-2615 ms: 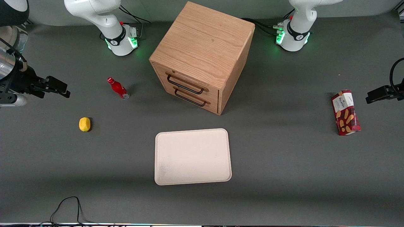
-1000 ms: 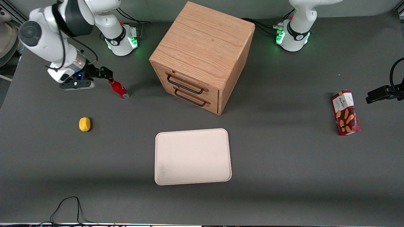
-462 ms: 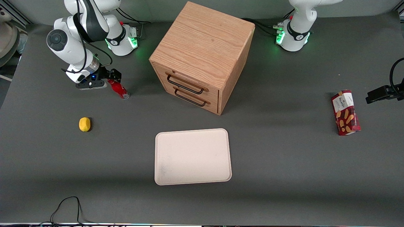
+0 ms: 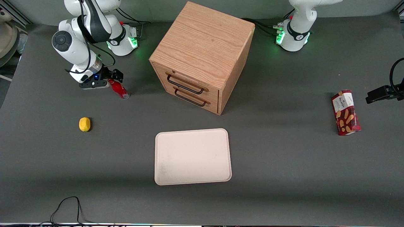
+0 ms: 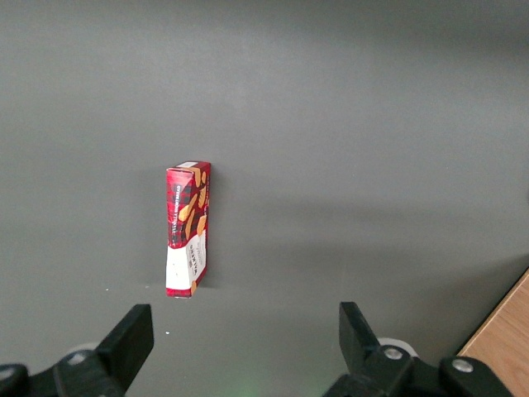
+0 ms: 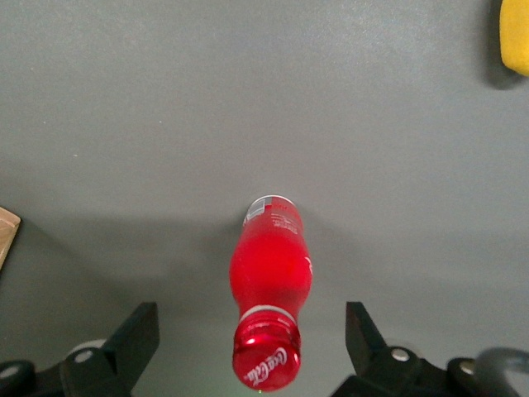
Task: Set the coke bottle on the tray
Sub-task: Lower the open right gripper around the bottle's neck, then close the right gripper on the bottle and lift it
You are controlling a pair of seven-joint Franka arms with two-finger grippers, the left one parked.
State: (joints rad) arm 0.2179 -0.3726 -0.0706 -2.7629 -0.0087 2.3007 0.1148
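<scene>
I need to place the bottle on the tray (image 4: 192, 156), so next I need to grab the coke bottle by its cap end (image 4: 112, 82) with my gripper.
The coke bottle (image 4: 119, 89), slim, glossy red with a red cap, stands upright on the grey table beside the wooden cabinet, toward the working arm's end. In the right wrist view the coke bottle (image 6: 270, 285) shows cap-first between the two black fingers (image 6: 136, 341), with a clear gap on each side. My gripper (image 4: 111, 78) hovers open just above the cap, not touching it. The cream-white tray (image 4: 192, 156) lies empty, nearer the front camera than the cabinet.
A wooden drawer cabinet (image 4: 202, 53) with two black handles stands in the middle. A yellow lemon (image 4: 84, 124) lies nearer the front camera than the bottle and also shows in the right wrist view (image 6: 514, 37). A red biscuit box (image 4: 345, 112) lies toward the parked arm's end.
My arm came in from the table's edge and brought the open gripper over the bottle's cap. The bottle and tray have not moved.
</scene>
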